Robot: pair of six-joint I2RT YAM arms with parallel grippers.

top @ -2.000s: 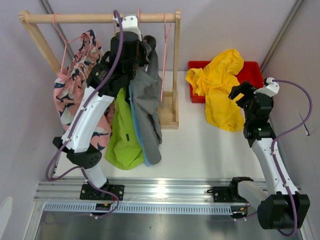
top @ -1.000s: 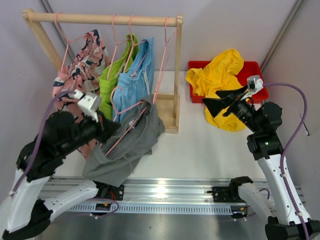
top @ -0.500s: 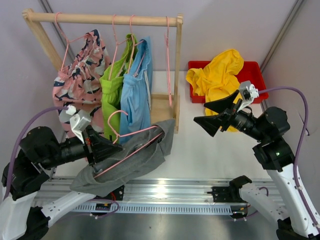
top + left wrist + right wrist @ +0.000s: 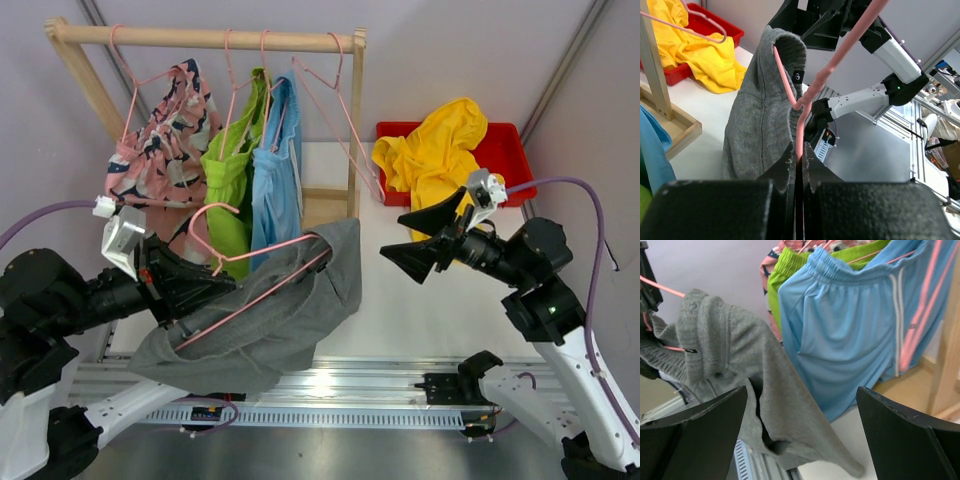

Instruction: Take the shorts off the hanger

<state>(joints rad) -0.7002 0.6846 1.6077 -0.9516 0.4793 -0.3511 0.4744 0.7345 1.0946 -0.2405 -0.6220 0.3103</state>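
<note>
My right gripper grips the shorts' upper edge farthest from my left gripper next, to pull the grey shorts [image 4: 270, 320] off the hanger.
My left gripper [image 4: 170, 285] is shut on a pink hanger [image 4: 255, 290] that carries the grey shorts [image 4: 270, 320], held off the rack above the table's near edge. In the left wrist view the hanger wire [image 4: 801, 125] runs between my closed fingers, with the grey shorts [image 4: 760, 115] draped over it. My right gripper [image 4: 415, 240] is open and points left at the grey shorts [image 4: 735, 355], a short gap away. The pink patterned [image 4: 165, 140], lime green [image 4: 232, 170] and light blue shorts [image 4: 275, 175] hang on the wooden rack [image 4: 200, 38]. The yellow shorts [image 4: 440, 160] lie over the red bin [image 4: 505, 145].
An empty pink hanger [image 4: 335, 110] swings on the rack's right end. The rack's wooden base [image 4: 325, 205] stands on the white table. The metal rail [image 4: 330, 385] with both arm bases runs along the near edge.
My left arm has pulled the hanger with the grey shorts off the rack and towards the near edge. My right gripper has swung left towards the shorts. The empty hanger swings.
</note>
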